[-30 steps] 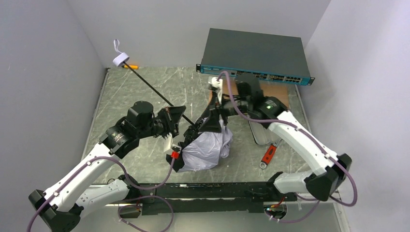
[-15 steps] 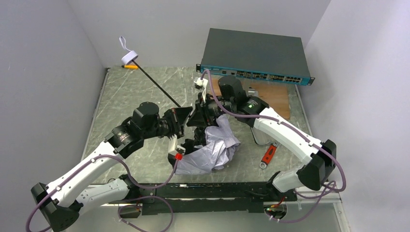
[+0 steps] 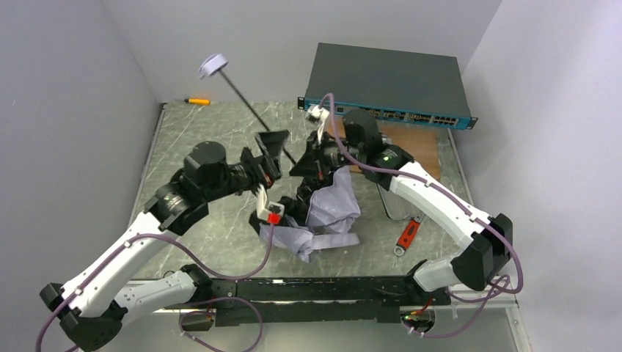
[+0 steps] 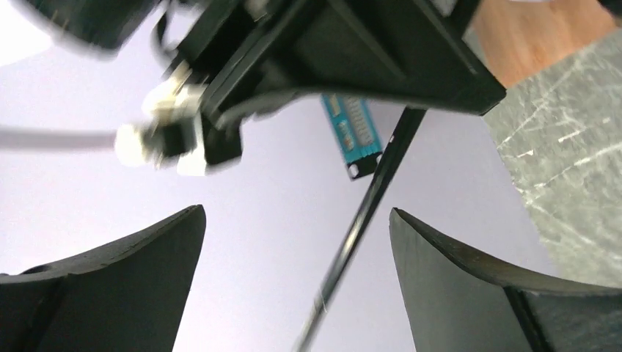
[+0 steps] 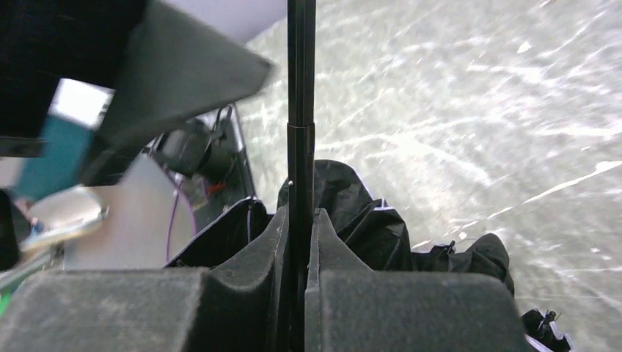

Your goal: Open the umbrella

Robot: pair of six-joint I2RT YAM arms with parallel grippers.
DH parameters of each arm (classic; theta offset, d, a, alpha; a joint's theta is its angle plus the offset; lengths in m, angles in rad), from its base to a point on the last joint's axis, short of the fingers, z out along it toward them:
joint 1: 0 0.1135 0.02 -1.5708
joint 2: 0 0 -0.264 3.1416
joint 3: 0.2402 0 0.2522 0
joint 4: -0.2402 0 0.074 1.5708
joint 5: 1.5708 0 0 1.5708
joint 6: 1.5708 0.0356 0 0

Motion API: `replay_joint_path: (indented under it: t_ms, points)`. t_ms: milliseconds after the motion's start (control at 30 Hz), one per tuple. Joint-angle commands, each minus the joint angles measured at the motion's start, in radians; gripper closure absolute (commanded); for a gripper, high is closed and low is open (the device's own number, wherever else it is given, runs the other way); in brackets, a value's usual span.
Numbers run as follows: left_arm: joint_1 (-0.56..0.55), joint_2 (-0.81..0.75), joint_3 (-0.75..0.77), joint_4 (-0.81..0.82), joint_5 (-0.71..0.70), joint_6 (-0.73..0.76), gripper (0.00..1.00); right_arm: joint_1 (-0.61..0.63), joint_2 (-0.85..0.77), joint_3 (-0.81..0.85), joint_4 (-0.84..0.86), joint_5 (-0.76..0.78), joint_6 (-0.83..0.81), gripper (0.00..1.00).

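Note:
Next, my left gripper grabs the umbrella's bare black rod between the pale handle and my right gripper, so the canopy stays free to open.
The umbrella lies half folded, its crumpled silvery canopy (image 3: 328, 213) on the table between both arms. Its thin black shaft (image 3: 249, 103) slants up to the far left and ends in a small pale handle (image 3: 213, 66) held in the air. My right gripper (image 3: 308, 167) is shut on the shaft just above the canopy. The right wrist view shows its fingers (image 5: 275, 242) pressed on the shaft (image 5: 301, 73), with black canopy folds (image 5: 367, 213) below. My left gripper (image 4: 295, 211) is open, and the shaft (image 4: 359, 227) runs between its fingers without touching either.
A large dark grey box with a teal front (image 3: 385, 77) stands at the back right, a brown board (image 3: 414, 143) before it. A red-handled tool (image 3: 407, 235) and a metal tray (image 3: 392, 202) lie right of the canopy. An orange pen (image 3: 196, 100) lies at the far left.
My left gripper has let go of the shaft and opened wide. My right gripper has closed on the shaft. The handle end has swung up and to the right.

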Motion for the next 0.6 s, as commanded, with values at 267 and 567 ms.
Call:
replay_joint_path:
  t_ms: [267,567]
  points:
    - [0.133,-0.185,0.186,-0.038,0.058,-1.362,0.00,-0.006,-0.265,-0.167,0.650,0.202,0.024,1.00]
    - [0.342,-0.013,0.305,0.295,0.474,-2.097,0.07,0.150,-0.241,-0.289,0.949,0.344,-0.180,1.00]
